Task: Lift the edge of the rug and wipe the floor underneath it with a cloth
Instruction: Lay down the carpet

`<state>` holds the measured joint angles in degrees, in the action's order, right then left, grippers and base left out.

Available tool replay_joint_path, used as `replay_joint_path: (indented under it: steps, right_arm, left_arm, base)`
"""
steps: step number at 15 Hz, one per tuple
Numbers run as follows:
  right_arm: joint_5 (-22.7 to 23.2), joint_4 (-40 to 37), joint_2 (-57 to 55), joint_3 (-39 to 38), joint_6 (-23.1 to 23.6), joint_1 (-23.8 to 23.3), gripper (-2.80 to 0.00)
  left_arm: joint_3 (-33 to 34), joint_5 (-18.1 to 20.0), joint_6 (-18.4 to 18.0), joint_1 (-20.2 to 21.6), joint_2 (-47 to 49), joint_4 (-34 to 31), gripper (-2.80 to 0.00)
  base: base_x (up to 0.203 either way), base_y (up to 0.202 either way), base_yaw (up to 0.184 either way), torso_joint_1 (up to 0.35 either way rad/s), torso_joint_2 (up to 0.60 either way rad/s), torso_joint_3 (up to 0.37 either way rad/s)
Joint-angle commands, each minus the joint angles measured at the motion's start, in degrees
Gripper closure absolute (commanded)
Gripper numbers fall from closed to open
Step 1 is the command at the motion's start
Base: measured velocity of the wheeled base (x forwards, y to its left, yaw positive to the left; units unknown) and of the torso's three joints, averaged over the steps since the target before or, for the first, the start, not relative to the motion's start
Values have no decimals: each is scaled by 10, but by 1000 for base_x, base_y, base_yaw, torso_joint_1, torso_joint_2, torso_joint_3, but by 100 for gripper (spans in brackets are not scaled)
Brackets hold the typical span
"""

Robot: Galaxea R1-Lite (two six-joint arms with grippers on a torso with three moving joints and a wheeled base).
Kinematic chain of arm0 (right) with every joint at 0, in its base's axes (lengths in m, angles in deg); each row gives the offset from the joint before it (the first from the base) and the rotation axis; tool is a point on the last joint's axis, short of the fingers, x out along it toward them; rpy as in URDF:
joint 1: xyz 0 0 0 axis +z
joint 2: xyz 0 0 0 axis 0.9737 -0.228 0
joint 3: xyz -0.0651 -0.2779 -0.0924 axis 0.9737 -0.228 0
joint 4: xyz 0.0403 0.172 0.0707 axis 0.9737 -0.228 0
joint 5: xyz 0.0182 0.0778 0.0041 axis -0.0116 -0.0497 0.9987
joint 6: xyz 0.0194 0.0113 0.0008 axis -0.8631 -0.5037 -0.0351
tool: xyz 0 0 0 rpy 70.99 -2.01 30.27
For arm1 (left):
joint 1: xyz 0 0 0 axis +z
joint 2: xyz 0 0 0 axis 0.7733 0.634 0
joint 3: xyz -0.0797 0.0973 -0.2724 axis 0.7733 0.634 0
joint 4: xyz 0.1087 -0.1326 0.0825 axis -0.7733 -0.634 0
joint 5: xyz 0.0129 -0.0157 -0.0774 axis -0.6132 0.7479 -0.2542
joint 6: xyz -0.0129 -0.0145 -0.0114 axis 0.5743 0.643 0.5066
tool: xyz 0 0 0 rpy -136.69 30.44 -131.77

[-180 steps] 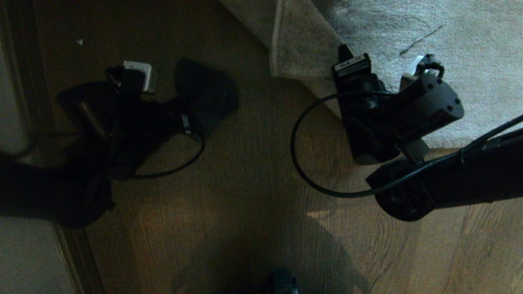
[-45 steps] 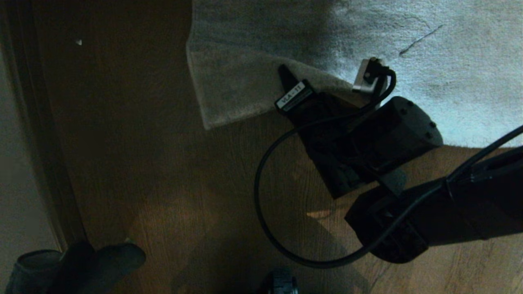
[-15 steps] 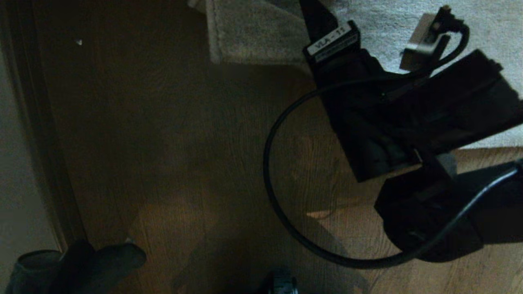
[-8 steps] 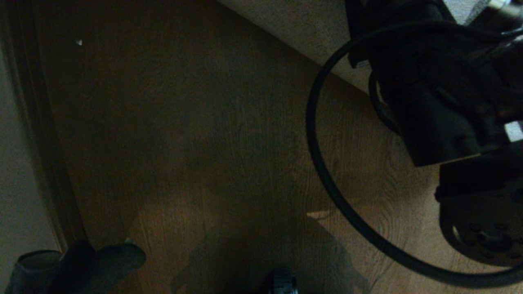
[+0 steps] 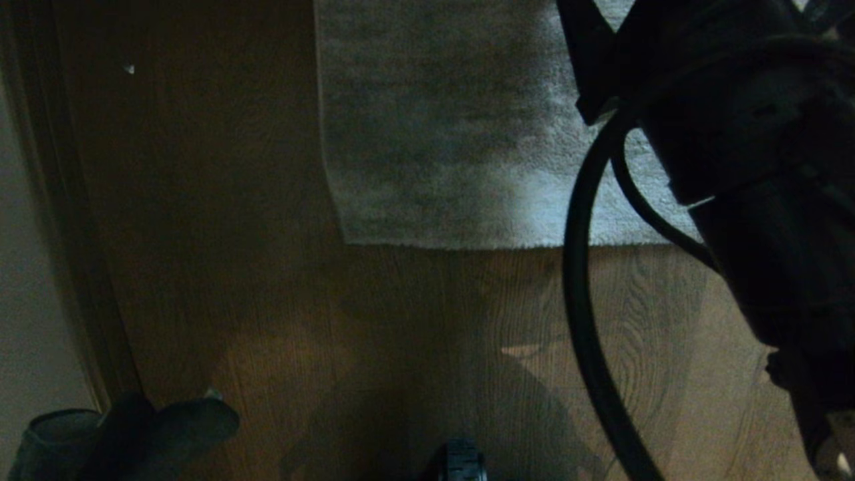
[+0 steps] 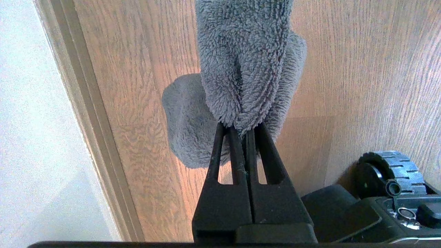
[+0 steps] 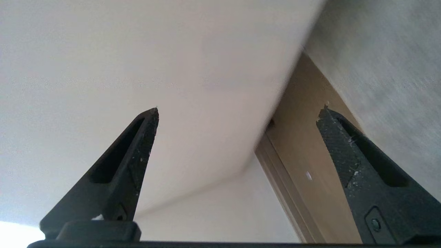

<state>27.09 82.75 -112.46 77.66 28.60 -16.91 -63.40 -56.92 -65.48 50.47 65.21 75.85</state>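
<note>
The rug needs to lie flat on the floor. My right gripper should close and move down to the rug's hem next, near the rug's corner.
The light grey rug lies flat on the brown wood floor, its straight hem and near corner in the middle of the head view. My right arm hangs high over the rug's right part, close to the camera. In its wrist view the right gripper is open with nothing between the jaws, and the rug and a strip of floor show beyond them. My left gripper is shut on the fluffy grey cloth, raised high at the near left over the floor; that cloth shows dark in the head view.
A skirting board and pale wall run along the left side. My base's wheel sits at the near edge; the wheel also shows beside the left gripper. A black cable loops down from the right arm.
The rug corner, raised and folded a second ago, has dropped back flat on the floor. My right arm has risen toward the camera with its jaws wide. The left arm has stayed still for the last few seconds.
</note>
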Motion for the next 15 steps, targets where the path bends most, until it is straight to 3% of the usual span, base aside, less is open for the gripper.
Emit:
replay_joint_path:
  steps: [1,8,12,15]
  right_arm:
    - [-2,27,4,-26,-1,5,-280]
    - [-3,21,0,-166,26,4,-280]
    - [2,11,-23,-253,112,4,-280]
    - [3,13,-34,-273,134,4,-280]
  left_arm:
    - [0,0,0,0,0,0,0]
    - [0,0,0,0,0,0,0]
    - [0,0,0,0,0,0,0]
    - [0,0,0,0,0,0,0]
  base:
    - [0,0,0,0,0,0]
    - [0,0,0,0,0,0]
    - [0,0,0,0,0,0]
    - [0,0,0,0,0,0]
